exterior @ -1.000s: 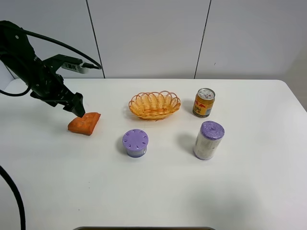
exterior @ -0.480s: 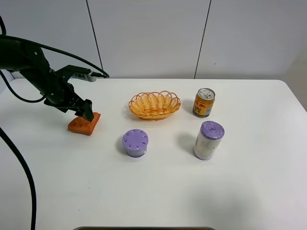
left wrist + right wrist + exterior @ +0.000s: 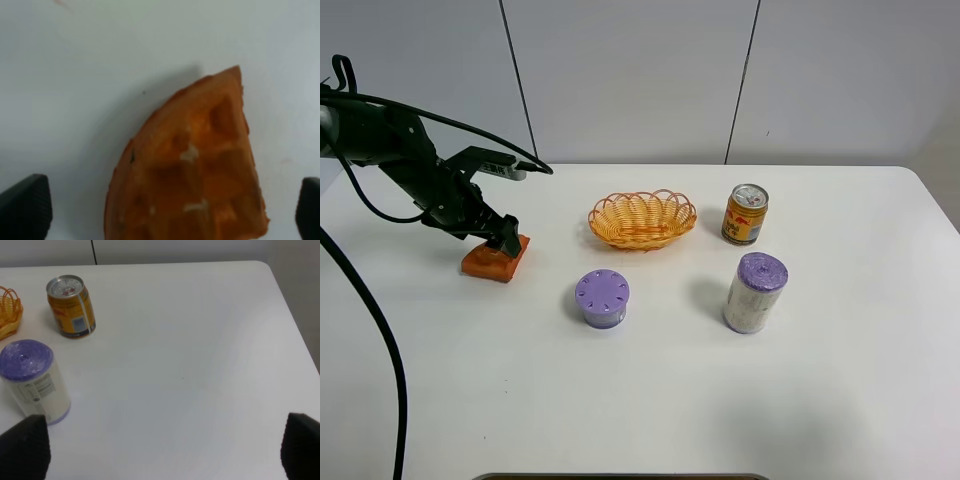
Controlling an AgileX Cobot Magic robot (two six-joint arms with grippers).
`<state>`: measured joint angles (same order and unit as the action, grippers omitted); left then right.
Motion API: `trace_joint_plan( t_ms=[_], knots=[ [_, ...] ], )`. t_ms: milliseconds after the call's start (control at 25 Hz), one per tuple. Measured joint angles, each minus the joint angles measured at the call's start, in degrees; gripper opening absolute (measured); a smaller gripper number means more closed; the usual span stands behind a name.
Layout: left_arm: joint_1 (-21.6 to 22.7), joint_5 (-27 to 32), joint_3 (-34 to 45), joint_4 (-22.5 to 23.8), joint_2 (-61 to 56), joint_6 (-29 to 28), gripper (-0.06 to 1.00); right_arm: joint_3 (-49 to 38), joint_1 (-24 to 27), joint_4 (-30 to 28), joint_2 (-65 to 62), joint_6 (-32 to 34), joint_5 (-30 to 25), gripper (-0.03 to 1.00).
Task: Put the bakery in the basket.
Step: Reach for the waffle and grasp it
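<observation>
The bakery's pointed tip (image 3: 231,80) should stay free on the way into the basket. My left gripper needs to grab the bakery by its wide grid-topped body (image 3: 187,207) next.
The bakery (image 3: 488,264), an orange-brown wedge with a grid top, lies on the white table at the left. My left gripper (image 3: 506,243) is right over its far end, low on it. In the left wrist view the bakery (image 3: 200,170) fills the space between my two black fingertips (image 3: 27,206), which stand wide apart, so my left gripper (image 3: 167,212) is open. The yellow-orange woven basket (image 3: 642,218) stands empty to the right of the bakery; its rim shows in the right wrist view (image 3: 7,315). My right gripper (image 3: 165,450) is open, above bare table, out of the exterior high view.
A purple-lidded tub (image 3: 602,297) stands in front of the basket. A gold and red can (image 3: 745,214) and a tall white container with a purple lid (image 3: 755,292) stand to the right; both show in the right wrist view (image 3: 71,306) (image 3: 32,380).
My left gripper has moved right and down, from beside the bakery's far left corner to right over it. The bakery and the other things have not moved.
</observation>
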<state>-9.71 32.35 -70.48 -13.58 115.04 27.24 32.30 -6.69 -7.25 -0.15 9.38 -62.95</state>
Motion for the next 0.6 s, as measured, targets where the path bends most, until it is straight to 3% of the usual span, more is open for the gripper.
trace_joint_plan(
  t_ms=[600],
  knots=[
    [-0.1, -1.0, 0.0, 0.0, 5.1, 0.0, 0.99, 0.0, 0.0, 0.0, 0.0, 0.0, 0.0, 0.91]
  ],
)
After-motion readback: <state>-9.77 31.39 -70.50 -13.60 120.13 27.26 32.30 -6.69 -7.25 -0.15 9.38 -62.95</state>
